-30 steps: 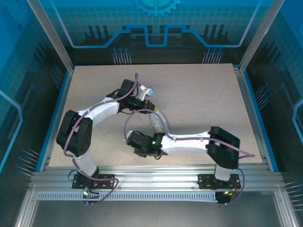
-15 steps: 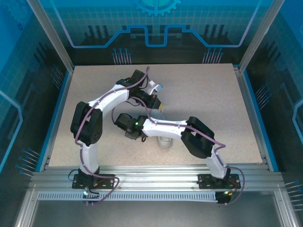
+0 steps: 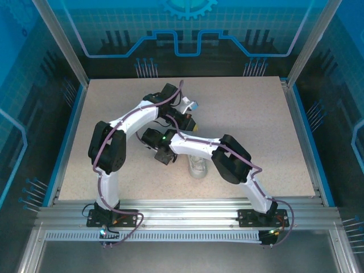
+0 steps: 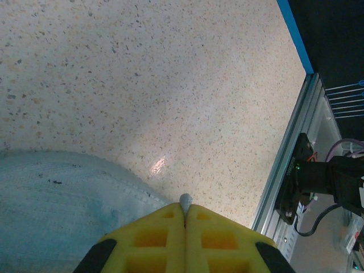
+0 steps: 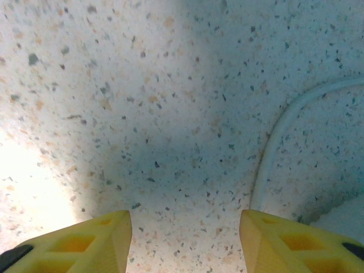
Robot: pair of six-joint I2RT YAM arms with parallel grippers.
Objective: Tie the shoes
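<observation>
My right gripper is going to grab the white lace (image 5: 273, 148) partway along its curve next and leave the length beyond free. Then it can tie the shoe.
The white shoe (image 3: 197, 166) lies mid-table, its toe showing below my right forearm; its laces look loose. My left gripper (image 3: 191, 121) hovers just beyond the shoe. In the left wrist view, the left gripper (image 4: 185, 206) is shut, a grey-white lace tip (image 4: 185, 199) pinched between its yellow fingers, with the shoe's white fabric (image 4: 57, 199) at lower left. My right gripper (image 3: 159, 149) reaches across to the shoe's left. The right wrist view shows this gripper (image 5: 185, 219) open over bare table, holding nothing, with a white lace (image 5: 273, 148) curving past its right finger.
The speckled table (image 3: 250, 114) is ringed by a blue border and aluminium rails (image 3: 182, 210) at the near edge. Transparent blue walls (image 3: 187, 34) stand behind and at the sides. My two forearms lie one behind the other over the middle of the table.
My right gripper has moved back a little, still on the shoe's left, and its jaws have opened wider. The left gripper shifted slightly right, still shut.
</observation>
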